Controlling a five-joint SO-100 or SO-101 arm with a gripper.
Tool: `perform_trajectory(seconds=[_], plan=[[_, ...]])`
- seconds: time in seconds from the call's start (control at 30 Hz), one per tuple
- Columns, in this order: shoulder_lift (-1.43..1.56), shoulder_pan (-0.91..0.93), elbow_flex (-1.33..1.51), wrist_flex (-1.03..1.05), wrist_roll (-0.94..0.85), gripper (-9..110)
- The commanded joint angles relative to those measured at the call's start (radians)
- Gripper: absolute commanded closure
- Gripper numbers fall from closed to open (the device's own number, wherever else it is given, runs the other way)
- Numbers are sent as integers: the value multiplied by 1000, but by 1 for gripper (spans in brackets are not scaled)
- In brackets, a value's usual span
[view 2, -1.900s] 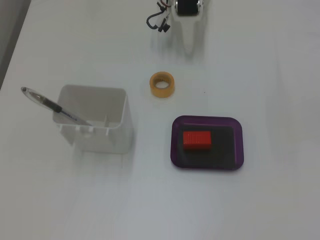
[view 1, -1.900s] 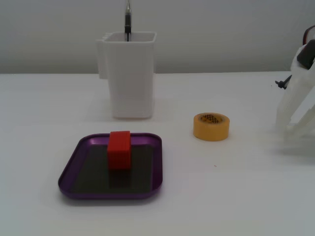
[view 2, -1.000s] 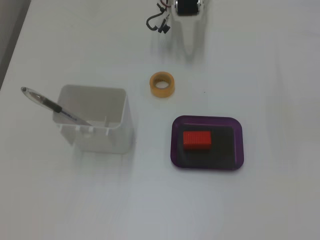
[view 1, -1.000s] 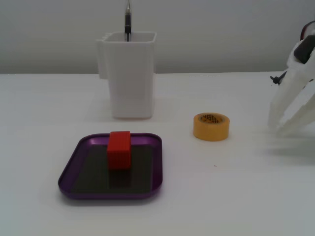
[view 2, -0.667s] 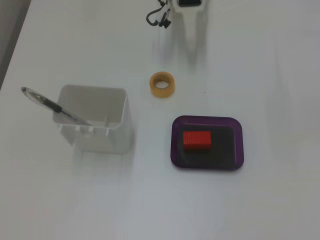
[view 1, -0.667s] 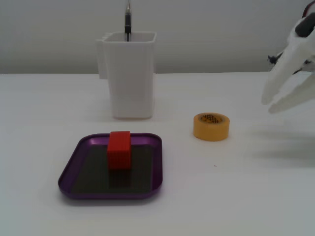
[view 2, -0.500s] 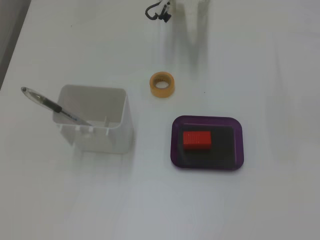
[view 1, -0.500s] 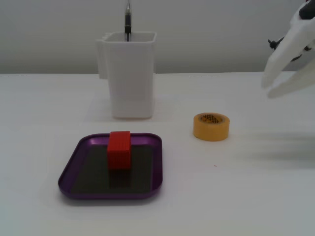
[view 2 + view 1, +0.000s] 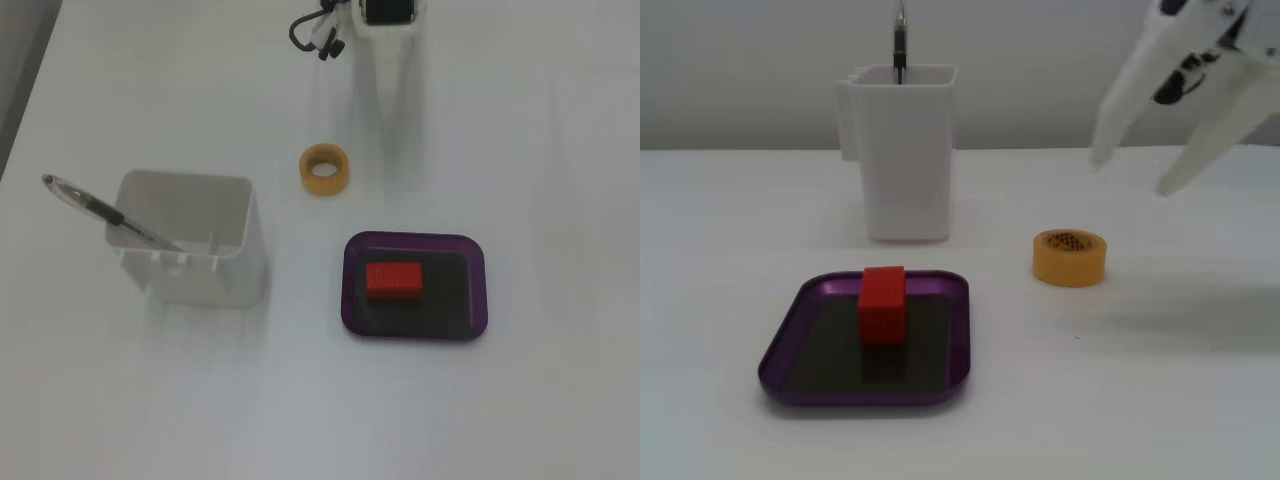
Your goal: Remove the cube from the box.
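Observation:
My gripper grabs the opposite sides of the red cube (image 9: pixel 883 305) next, to take the cube out of the purple tray.
The red cube (image 9: pixel 883 305) stands inside the purple tray (image 9: pixel 865 395), toward its back edge in a fixed view. From above, the cube (image 9: pixel 395 280) lies in the left half of the tray (image 9: pixel 478 292). My white gripper (image 9: pixel 1132 175) hangs open and empty in the air at the upper right, above and to the right of the yellow tape roll, well away from the tray. In the view from above the gripper (image 9: pixel 395 140) reaches in from the top edge, white against the white table, so its fingers are hard to make out.
A yellow tape roll (image 9: pixel 1069 258) lies right of the tray and also shows from above (image 9: pixel 326 170). A tall white container (image 9: pixel 905 150) with a pen (image 9: pixel 899 40) stands behind the tray; from above the container (image 9: pixel 190 240) is at left. The table is white.

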Motion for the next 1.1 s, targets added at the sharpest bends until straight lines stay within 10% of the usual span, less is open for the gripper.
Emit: perform_trajectory(seconds=[0.0,1.07], plan=[[-199,-6,-219,-6,32,84],[-1285,-5,-1216,-5,34,84]])
